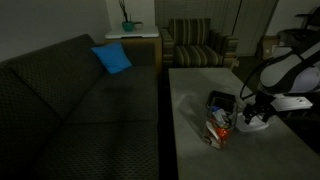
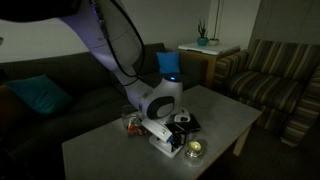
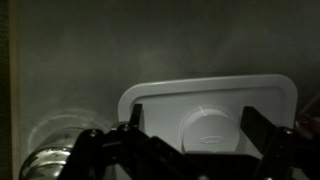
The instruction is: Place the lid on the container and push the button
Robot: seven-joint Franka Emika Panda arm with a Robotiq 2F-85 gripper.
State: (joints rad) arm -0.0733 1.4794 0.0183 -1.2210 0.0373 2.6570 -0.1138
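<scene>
My gripper grabs the white lid (image 3: pixel 210 105) by the sides of its raised middle knob (image 3: pixel 210 130) next, keeping its rim free, to place it on the container.
The white lid (image 3: pixel 210 105) lies flat on the grey table, with a round raised knob (image 3: pixel 208 128) at its middle. My gripper (image 3: pixel 196 128) is open just above it, one finger on each side of the knob and neither touching it. In both exterior views the gripper (image 1: pixel 250 117) (image 2: pixel 163 128) is low over the lid (image 1: pixel 256 124) (image 2: pixel 160 141). The container (image 1: pixel 217 128), with clear sides and red, orange and white packets inside, stands on the table a short way from the lid; it also shows behind the arm (image 2: pixel 131 121).
A small round shiny tin (image 2: pixel 195 148) sits near the table's front edge, beside the lid, and shows in the wrist view (image 3: pixel 50 145). A dark boxy object (image 1: pixel 220 100) (image 2: pixel 186 120) lies close by. A sofa (image 1: pixel 70 90) and an armchair (image 1: pixel 195 45) flank the table.
</scene>
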